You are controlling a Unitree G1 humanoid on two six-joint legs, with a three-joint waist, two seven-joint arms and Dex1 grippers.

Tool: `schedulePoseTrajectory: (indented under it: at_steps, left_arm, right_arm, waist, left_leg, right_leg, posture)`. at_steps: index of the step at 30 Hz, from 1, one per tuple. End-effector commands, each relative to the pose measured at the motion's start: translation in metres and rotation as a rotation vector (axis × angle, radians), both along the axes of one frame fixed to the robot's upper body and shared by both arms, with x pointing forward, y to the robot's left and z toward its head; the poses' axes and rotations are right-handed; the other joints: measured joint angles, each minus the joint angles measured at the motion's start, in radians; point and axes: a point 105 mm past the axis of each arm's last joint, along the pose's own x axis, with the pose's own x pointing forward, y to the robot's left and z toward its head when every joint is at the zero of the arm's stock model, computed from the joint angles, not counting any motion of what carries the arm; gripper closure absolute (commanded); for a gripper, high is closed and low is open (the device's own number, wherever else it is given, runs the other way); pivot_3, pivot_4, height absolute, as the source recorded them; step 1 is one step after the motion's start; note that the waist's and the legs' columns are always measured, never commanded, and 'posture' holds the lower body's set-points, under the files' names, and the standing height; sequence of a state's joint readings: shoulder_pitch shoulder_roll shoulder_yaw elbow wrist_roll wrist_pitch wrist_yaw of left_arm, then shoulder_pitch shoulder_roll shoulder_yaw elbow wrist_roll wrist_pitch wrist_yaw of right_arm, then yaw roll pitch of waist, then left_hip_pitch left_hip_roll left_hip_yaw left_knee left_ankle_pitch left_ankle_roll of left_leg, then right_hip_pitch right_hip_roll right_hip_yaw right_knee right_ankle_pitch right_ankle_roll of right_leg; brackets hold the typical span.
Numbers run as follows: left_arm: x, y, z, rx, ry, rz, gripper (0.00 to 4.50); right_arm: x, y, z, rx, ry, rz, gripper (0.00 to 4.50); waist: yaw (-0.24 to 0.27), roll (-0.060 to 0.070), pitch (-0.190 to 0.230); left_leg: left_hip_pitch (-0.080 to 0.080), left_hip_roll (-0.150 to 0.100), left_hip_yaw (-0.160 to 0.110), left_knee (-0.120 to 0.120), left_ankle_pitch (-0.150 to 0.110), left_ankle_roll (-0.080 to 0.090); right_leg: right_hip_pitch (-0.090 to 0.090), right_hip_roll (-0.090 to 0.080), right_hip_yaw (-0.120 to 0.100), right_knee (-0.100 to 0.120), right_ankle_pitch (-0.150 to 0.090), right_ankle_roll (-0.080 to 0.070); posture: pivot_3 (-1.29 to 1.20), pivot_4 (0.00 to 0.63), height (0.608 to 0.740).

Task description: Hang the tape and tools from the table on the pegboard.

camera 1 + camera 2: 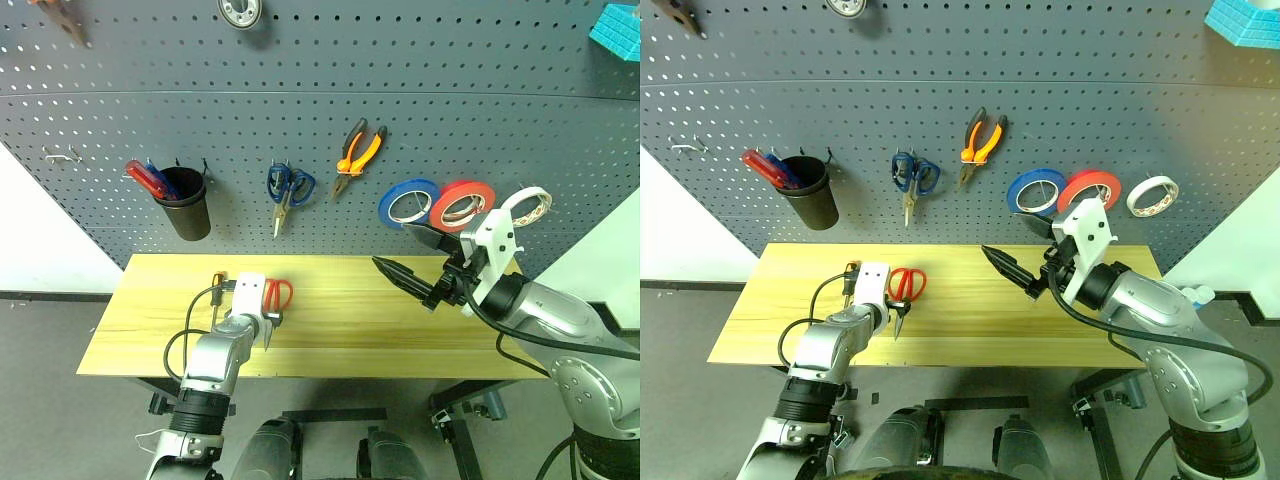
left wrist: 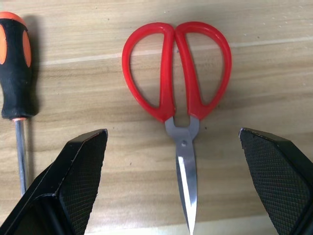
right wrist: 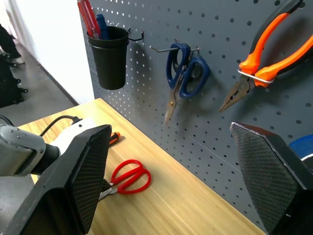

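My left gripper should go lower before it closes on the scissors' blades. Its fingers are above the blades and would miss them if I closed now.
Red-handled scissors (image 2: 168, 105) lie shut on the light wooden table (image 1: 400, 340), handles toward the pegboard (image 1: 450, 110). My left gripper (image 1: 265, 328) hovers low over them and is open, one finger on each side of the blade. An orange-and-black screwdriver (image 2: 14, 73) lies just beside the scissors. The red tape (image 1: 462, 205) hangs on the pegboard, and orange-and-black pliers (image 1: 358, 150) hang there too. My right gripper (image 1: 392, 245) is open and empty, held level above the table's right half.
On the pegboard hang blue-handled scissors (image 1: 288, 188), a black cup (image 1: 185, 205) with screwdrivers, a blue tape roll (image 1: 408, 202) and a white roll (image 1: 528, 205). A turquoise object (image 1: 618, 28) sits at the board's top right.
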State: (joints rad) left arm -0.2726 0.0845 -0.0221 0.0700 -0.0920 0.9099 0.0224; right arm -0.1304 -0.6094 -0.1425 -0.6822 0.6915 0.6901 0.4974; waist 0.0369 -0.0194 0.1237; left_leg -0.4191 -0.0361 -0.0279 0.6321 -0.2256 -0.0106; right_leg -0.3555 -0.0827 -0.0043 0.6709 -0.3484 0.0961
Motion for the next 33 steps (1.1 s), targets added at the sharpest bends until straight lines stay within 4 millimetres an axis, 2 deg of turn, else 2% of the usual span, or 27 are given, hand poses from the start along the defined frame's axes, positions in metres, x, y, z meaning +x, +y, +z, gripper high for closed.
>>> schedulePoseTrajectory:
  at_steps: [1, 6, 13, 19, 33]
  left_arm:
    - [0.009, -0.003, 0.003, -0.011, -0.024, 0.004, 0.0]
    - [0.012, -0.01, -0.004, -0.045, -0.008, 0.011, 0.0]
    - [0.009, -0.007, -0.017, -0.031, 0.019, 0.026, 0.0]
    - [0.006, -0.002, -0.023, -0.021, 0.031, 0.049, 0.0]
    - [0.012, 0.01, -0.034, -0.022, 0.044, 0.09, 0.0]
  right_arm:
    - [-0.007, 0.002, 0.011, -0.001, -0.047, 0.012, 0.4]
    - [-0.009, -0.001, 0.011, -0.008, -0.043, -0.005, 0.4]
    - [-0.012, -0.002, 0.009, -0.01, -0.034, -0.019, 0.4]
    - [-0.013, -0.002, 0.007, -0.01, -0.029, -0.027, 0.4]
    - [-0.015, -0.004, 0.004, -0.013, -0.017, -0.042, 0.4]
  waist:
    - [0.0, 0.0, 0.0]
    - [-0.003, 0.0, 0.001]
    - [-0.014, 0.0, 0.001]
    - [-0.03, 0.0, 0.001]
    - [-0.028, 0.0, 0.001]
  left_leg:
    - [0.0, 0.0, 0.0, 0.0, 0.0, 0.0]
    - [-0.001, 0.0, 0.0, 0.0, 0.0, 0.0]
    - [-0.001, 0.0, 0.0, 0.0, -0.001, 0.001]
    - [-0.002, 0.0, 0.0, 0.0, -0.001, 0.001]
    - [-0.002, 0.0, 0.0, 0.0, -0.001, 0.001]
  right_leg:
    - [0.0, 0.0, 0.0, 0.0, 0.0, 0.0]
    - [0.0, 0.0, 0.0, 0.0, 0.0, 0.0]
    - [-0.001, -0.001, 0.0, -0.001, 0.0, 0.0]
    - [-0.001, -0.001, 0.0, -0.001, 0.0, 0.0]
    - [-0.001, -0.001, 0.0, -0.001, 0.0, 0.0]
  posture:
    - [-0.04, 0.121, 0.74]
    - [-0.05, 0.124, 0.74]
    - [-0.06, 0.117, 0.74]
    - [-0.06, 0.112, 0.74]
    - [-0.07, 0.124, 0.74]
